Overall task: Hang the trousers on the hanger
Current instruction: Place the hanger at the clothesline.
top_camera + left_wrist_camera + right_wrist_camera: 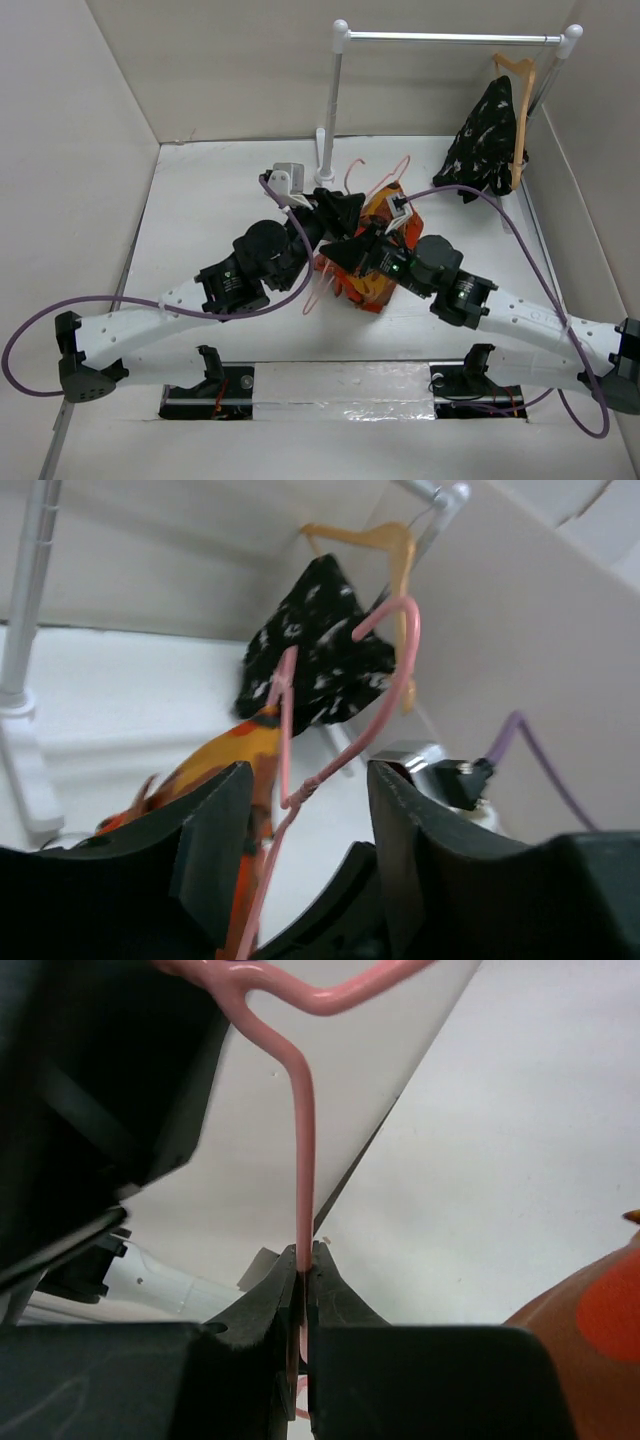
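The pink hanger (pixel 320 288) would rise: right fingers pinch its wire, left gripper is open around its neck.
The trousers (pixel 388 238), in orange, red and yellow camouflage, hang on the pink hanger above the table, under both grippers. They also show in the left wrist view (pixel 232 750) and the right wrist view (pixel 600 1345). The pink wire hanger (pixel 320 288) stands over them, its hook raised (pixel 405 630). My right gripper (pixel 345 250) is shut on a straight run of the hanger's wire (pixel 302 1160), with the jaws pinched tight (pixel 303 1252). My left gripper (pixel 340 207) is open (pixel 308 772), and the hanger's twisted neck (pixel 300 795) sits between its fingers without touching them.
A white clothes rack stands at the back, with its pole (pixel 330 110) and its rail (pixel 450 38). A wooden hanger (pixel 515 70) carrying a black-and-white garment (pixel 485 140) hangs at the rail's right end. White walls enclose the table on three sides.
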